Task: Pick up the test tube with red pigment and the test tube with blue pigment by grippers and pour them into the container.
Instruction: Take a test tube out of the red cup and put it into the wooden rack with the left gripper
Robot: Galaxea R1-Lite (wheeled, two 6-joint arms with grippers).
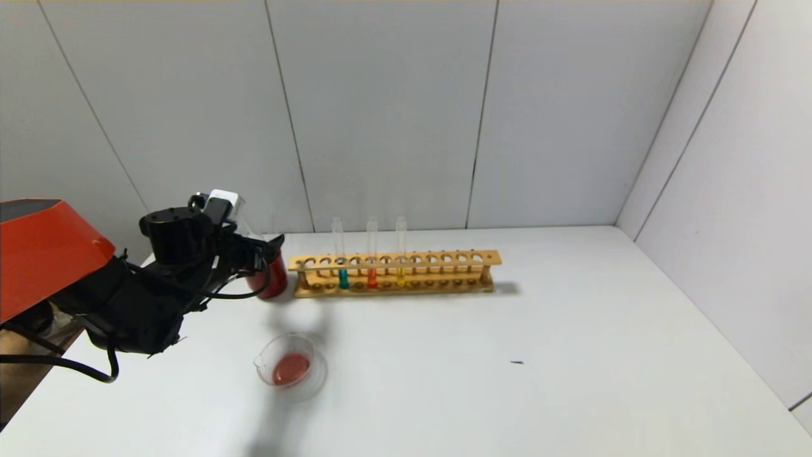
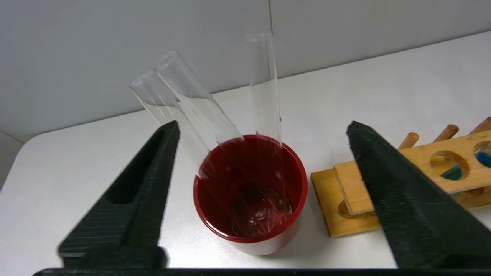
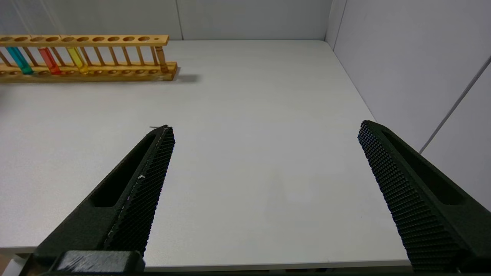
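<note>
The wooden rack closes around the tube's lower half, so my left gripper should next grab the test tube with blue pigment by its bare upper end (image 1: 339, 233).
The test tube with blue pigment (image 1: 343, 277) stands in the wooden rack (image 1: 444, 259), teal liquid at its bottom; it also shows in the right wrist view (image 3: 21, 61). A tube with red-orange liquid (image 1: 372, 277) stands next to it. The container (image 1: 306, 339), a low glass dish, sits in front of the rack's left end with red liquid in it. My left gripper (image 1: 269, 244) (image 2: 262, 128) is open and empty just above a dark red cup (image 2: 268, 245). My right gripper (image 3: 265, 128) is open and empty over bare table, outside the head view.
The dark red cup (image 1: 276, 289) stands at the rack's left end and holds three empty glass tubes (image 2: 191, 96). A yellow-liquid tube (image 1: 400, 274) is in the rack. Grey walls close the back and right. A small dark speck (image 1: 517, 362) lies on the table.
</note>
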